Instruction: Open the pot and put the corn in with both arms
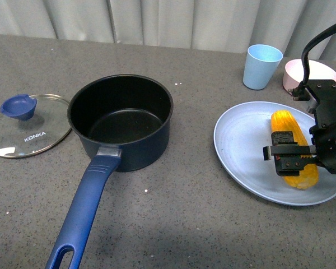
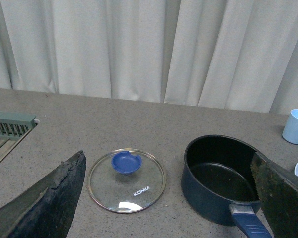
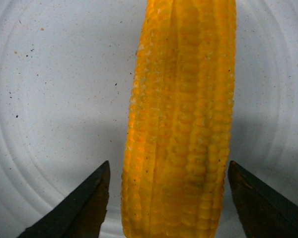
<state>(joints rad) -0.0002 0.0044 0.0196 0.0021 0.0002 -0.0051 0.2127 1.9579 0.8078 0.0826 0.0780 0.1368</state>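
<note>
I should next grab the yellow corn with my right gripper around its middle, so that I can put the corn into the pot.
The dark navy pot stands open at the table's middle, its long blue handle pointing toward me. To the pot's left its glass lid with the blue knob lies flat on the table. The yellow corn lies on a pale blue plate at the right. My right gripper is open, low over the corn, with one finger on each side of the cob and neither touching it. My left gripper is open and empty, held above the table with the lid and pot ahead of it.
A light blue cup and a pink bowl stand behind the plate at the back right. A pale curtain closes off the far edge. A green slatted rack sits far left in the left wrist view.
</note>
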